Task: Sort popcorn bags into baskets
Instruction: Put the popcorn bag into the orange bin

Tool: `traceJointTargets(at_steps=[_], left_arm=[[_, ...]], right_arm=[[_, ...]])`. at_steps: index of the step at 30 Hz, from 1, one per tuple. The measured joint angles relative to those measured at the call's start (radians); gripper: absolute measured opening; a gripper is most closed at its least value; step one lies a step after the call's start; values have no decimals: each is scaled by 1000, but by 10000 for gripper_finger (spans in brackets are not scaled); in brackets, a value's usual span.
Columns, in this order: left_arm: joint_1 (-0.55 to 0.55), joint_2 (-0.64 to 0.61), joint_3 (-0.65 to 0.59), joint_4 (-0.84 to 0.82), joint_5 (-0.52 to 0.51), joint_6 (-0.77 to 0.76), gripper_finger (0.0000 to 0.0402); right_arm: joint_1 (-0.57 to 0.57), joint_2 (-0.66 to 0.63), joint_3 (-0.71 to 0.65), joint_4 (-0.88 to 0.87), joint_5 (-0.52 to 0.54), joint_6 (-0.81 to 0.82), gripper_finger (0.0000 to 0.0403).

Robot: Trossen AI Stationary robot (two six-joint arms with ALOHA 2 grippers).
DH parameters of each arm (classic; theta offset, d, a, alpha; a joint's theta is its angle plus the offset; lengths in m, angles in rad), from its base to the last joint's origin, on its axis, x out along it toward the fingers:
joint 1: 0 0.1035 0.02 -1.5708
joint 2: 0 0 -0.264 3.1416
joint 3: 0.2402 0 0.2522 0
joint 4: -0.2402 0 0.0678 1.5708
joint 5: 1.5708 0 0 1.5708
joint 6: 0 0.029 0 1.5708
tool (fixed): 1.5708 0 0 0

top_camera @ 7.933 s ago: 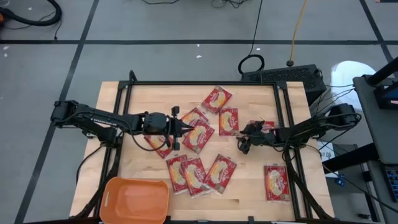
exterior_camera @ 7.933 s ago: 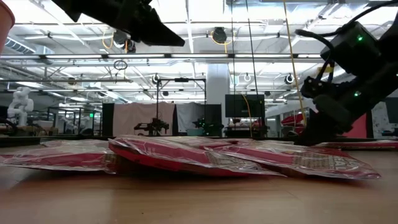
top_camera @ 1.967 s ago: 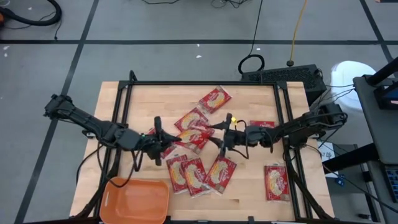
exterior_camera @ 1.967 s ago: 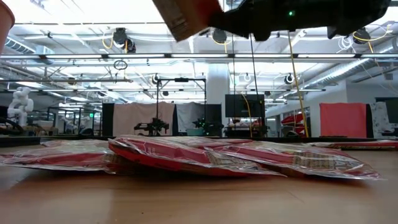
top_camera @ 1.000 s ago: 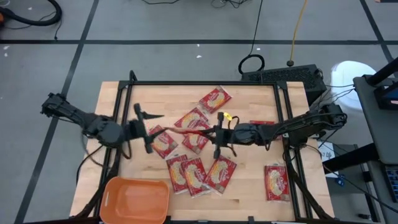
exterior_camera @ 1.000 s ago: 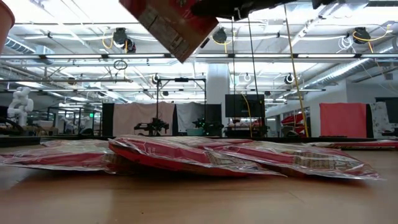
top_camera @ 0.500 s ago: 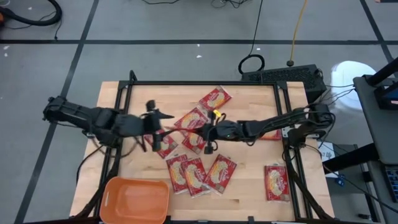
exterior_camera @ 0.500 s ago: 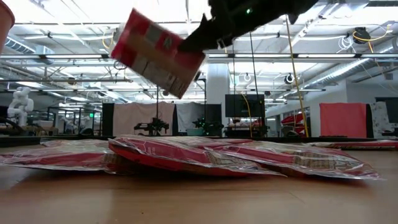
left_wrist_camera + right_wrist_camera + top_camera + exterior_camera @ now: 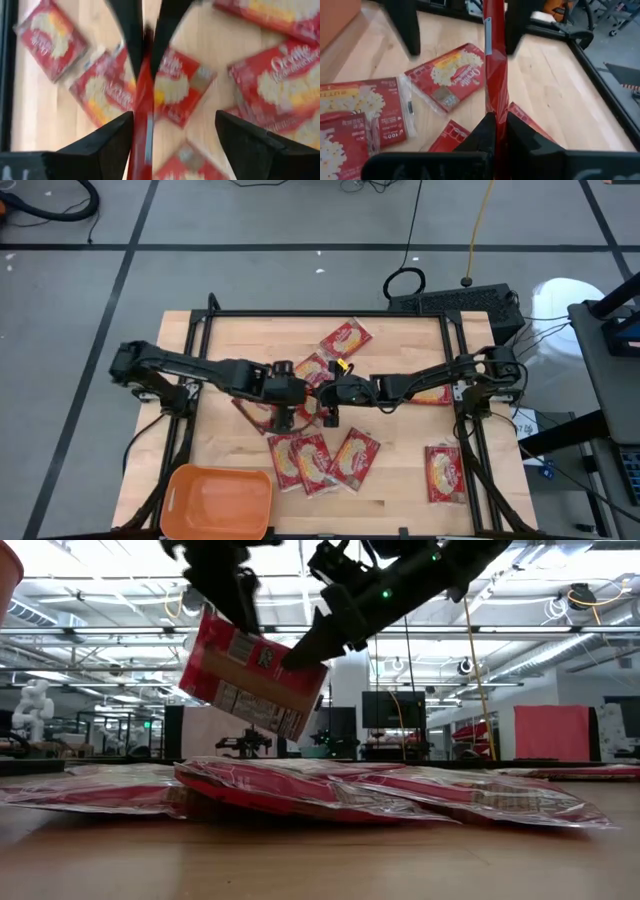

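The red popcorn bag should go into the orange basket, so my left gripper should next grab the bag by its end with the white patch (image 9: 144, 142).
My right gripper (image 9: 498, 116) is shut on one red popcorn bag (image 9: 255, 670), held up over the table's middle. My left gripper (image 9: 174, 114) comes down from above, open, with one finger on each side of that bag (image 9: 144, 100). Several more popcorn bags (image 9: 355, 458) lie flat on the wooden table (image 9: 400, 500), some overlapping, one apart at the near right (image 9: 443, 473). The orange basket (image 9: 218, 502) stands at the near left corner, with nothing showing in it. My right gripper pinches the bag's edge (image 9: 496, 107) between its two fingers, coming from the table's right and slanting a little down. The bag stands on edge, tilted, clear of the bags below. My left gripper has one finger (image 9: 127, 125) close beside the bag's face; whether it touches, I cannot tell.
Black frame rails (image 9: 195, 380) run along the table's left and right sides. A keyboard (image 9: 455, 302) lies past the far right corner. Bare wood shows near the front edge between the basket and the lone bag.
My left gripper has opened near the table's middle, moved a little lower and come astride the held bag. My right gripper has carried the bag toward the table's middle and lower, and the bag now hangs tilted above the bags on the table.
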Motion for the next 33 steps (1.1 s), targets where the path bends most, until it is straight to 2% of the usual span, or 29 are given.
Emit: traceJointTargets(at_steps=[4, 10, 24, 28, 33], left_arm=[[24, 75, 0, -26, -5, 12, 264], [35, 127, -1, -24, -54, 29, 213], [32, 126, -1, 14, -75, 108, 40], [32, 119, -1, 2, -74, 122, 38], [25, 104, 2, -85, -59, 84, 48]], right_arm=[[-8, 0, 0, -18, 1, 2, 12], [-11, 0, 0, -40, 1, 3, 12], [-11, 0, 0, -42, -2, 3, 12], [-9, 0, -2, -17, -1, 10, 21], [-3, -43, -1, 1, 5, -2, 68]])
